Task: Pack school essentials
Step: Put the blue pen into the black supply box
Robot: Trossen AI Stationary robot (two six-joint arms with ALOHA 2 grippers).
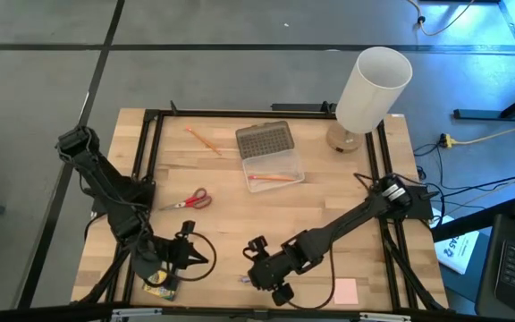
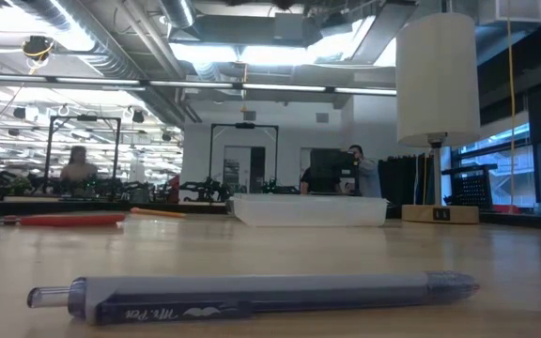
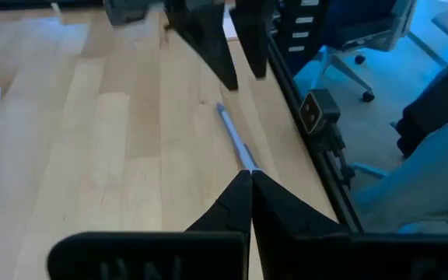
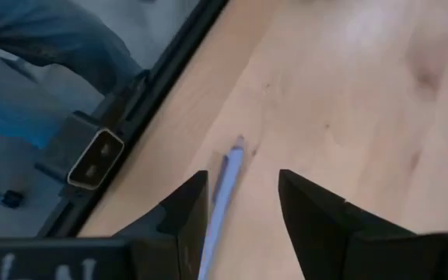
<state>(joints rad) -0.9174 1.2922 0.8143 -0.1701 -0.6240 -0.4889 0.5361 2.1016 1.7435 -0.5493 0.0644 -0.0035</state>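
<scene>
The robot's right gripper will next grab the blue pen by its clicker end (image 4: 232, 155), so it can then pack the pen into the clear case.
The blue pen (image 1: 242, 280) lies flat on the table near its near edge, and it fills the low view's foreground (image 2: 252, 296). My right gripper (image 4: 243, 173) is open above it, one finger on either side of the pen (image 4: 225, 187), apart from it. My left gripper (image 3: 251, 175) is shut, well above the table at the near left, pointing along the pen (image 3: 236, 140). The green-and-yellow crayon box (image 1: 159, 288) lies under my left arm. The red-handled scissors (image 1: 189, 200), one orange pencil (image 1: 204, 140) and the pink pad (image 1: 345, 291) lie on the wood. A second pencil (image 1: 271, 179) is inside the clear case.
The clear case (image 1: 271, 154) with its grey dotted lid sits at the table's middle far side. The tall white cylinder (image 1: 374, 89) stands at the far right corner. A black frame rail (image 1: 155, 170) borders the table. Bare wood lies between the scissors and the pen.
</scene>
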